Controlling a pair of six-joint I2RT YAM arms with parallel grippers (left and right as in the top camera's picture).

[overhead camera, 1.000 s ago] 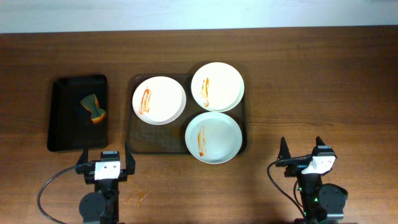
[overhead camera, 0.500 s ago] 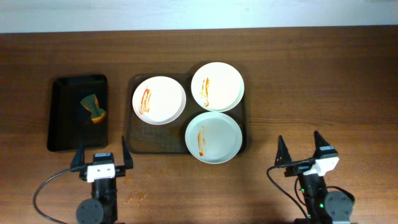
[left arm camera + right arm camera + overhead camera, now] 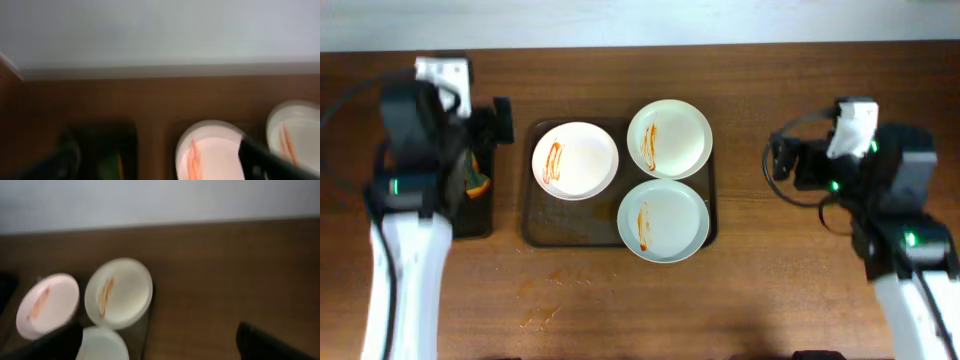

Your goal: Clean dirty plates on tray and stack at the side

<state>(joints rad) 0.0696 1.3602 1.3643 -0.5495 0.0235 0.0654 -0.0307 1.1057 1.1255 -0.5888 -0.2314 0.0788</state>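
The sponge's orange side has to stay free to clean the dirty plates, so the left gripper next needs to grab the sponge by its green side (image 3: 108, 167).
Three dirty plates, white with orange-red streaks, lie on the brown-grey tray (image 3: 560, 228): one at the left (image 3: 575, 160), one at the back right (image 3: 669, 138), one at the front right (image 3: 663, 220). My left gripper (image 3: 496, 120) hangs open and empty over the black tray, left of the plates. In the blurred left wrist view its fingers (image 3: 160, 167) frame the left plate (image 3: 210, 152). My right gripper (image 3: 777, 160) hangs open and empty over bare table to the right of the tray. The right wrist view shows its fingers (image 3: 160, 345) wide apart and the plates (image 3: 119, 292) to its left.
A smaller black tray (image 3: 470, 212) lies left of the big tray, with a green and orange sponge (image 3: 476, 184) in it, largely under my left arm. A pale wall runs along the table's far edge (image 3: 160, 75).
Both arms have swung up from the front edge of the table and reached forward, the left over the black tray, the right beside the big tray. The plates have not moved.
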